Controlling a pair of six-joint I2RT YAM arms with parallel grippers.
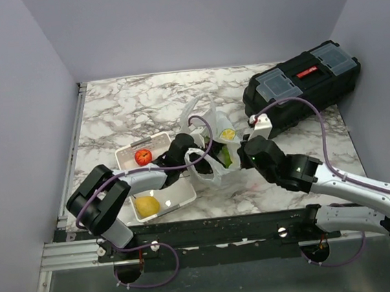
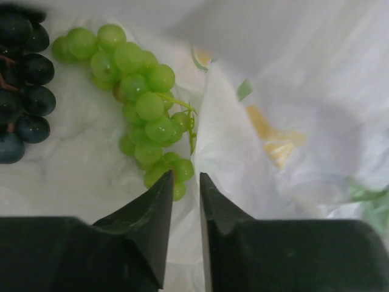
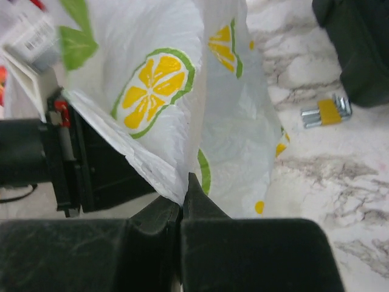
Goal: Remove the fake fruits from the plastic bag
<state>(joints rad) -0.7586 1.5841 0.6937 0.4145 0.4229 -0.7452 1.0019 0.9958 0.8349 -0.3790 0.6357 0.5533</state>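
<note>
The light-green grape bunch [image 2: 143, 103] will be held in my left gripper by its middle, and it will slip from the bag in one piece, since it lies loose inside.
The plastic bag [image 1: 212, 148] is white with lemon prints and lies mid-table. My left gripper [image 1: 196, 157] reaches into its mouth. In the left wrist view the light-green grape bunch [image 2: 143, 103] lies on the bag's inner film just ahead of my left gripper [image 2: 186, 175], whose jaws stand a narrow gap apart. The dark grape bunch [image 2: 21, 85] lies at the left edge. The round green ball is hidden. My right gripper [image 1: 242, 152] is shut on the bag's edge [image 3: 158, 79], the film pinched at its tips [image 3: 183, 190].
A white tray [image 1: 123, 156] left of the bag holds a red apple [image 1: 143, 156] and a yellow pear [image 1: 147, 206]. A black toolbox [image 1: 303, 84] stands at the back right. A hex key set [image 3: 326, 111] lies on the marble beside the bag.
</note>
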